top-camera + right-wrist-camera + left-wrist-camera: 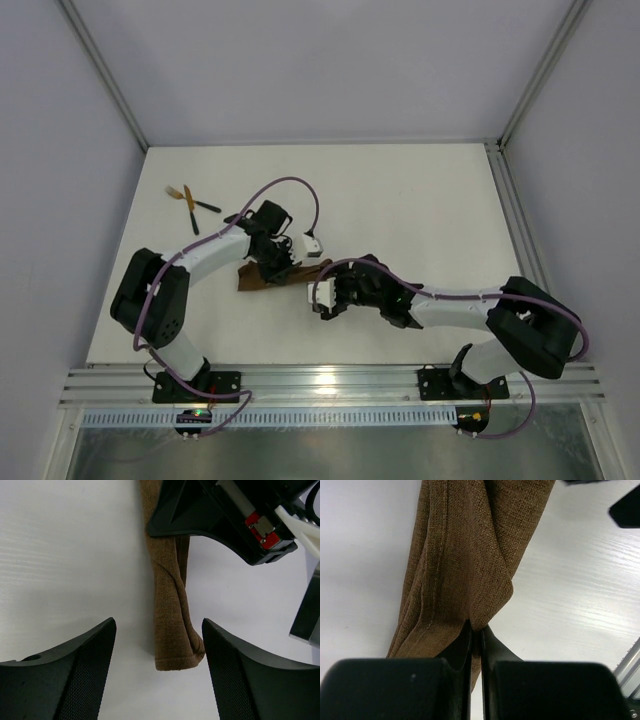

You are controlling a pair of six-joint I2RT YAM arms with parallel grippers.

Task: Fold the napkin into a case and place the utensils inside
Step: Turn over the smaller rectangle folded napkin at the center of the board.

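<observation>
I will turn the napkin with both grippers for folding, so my right gripper will next grab the napkin's hemmed end (323,268) (177,652), opposite my left gripper's fold of the napkin.
The napkin (252,281) lies as a narrow folded brown strip in the middle of the table, partly hidden under my left gripper (276,264). In the left wrist view the jaws of that gripper (476,632) are shut on a fold of the napkin (460,555). My right gripper (324,297) stands open at the strip's right end. In the right wrist view the napkin's hemmed end (175,635) lies between the spread fingers (90,655) without touching either. The utensils (190,206), gold heads and black handles, lie crossed at the back left, away from both grippers.
The left gripper's black body (225,510) and its white camera block (314,243) hang just beyond the right gripper over the napkin. A metal rail (330,382) runs along the near edge, and frame posts (520,110) bound the table.
</observation>
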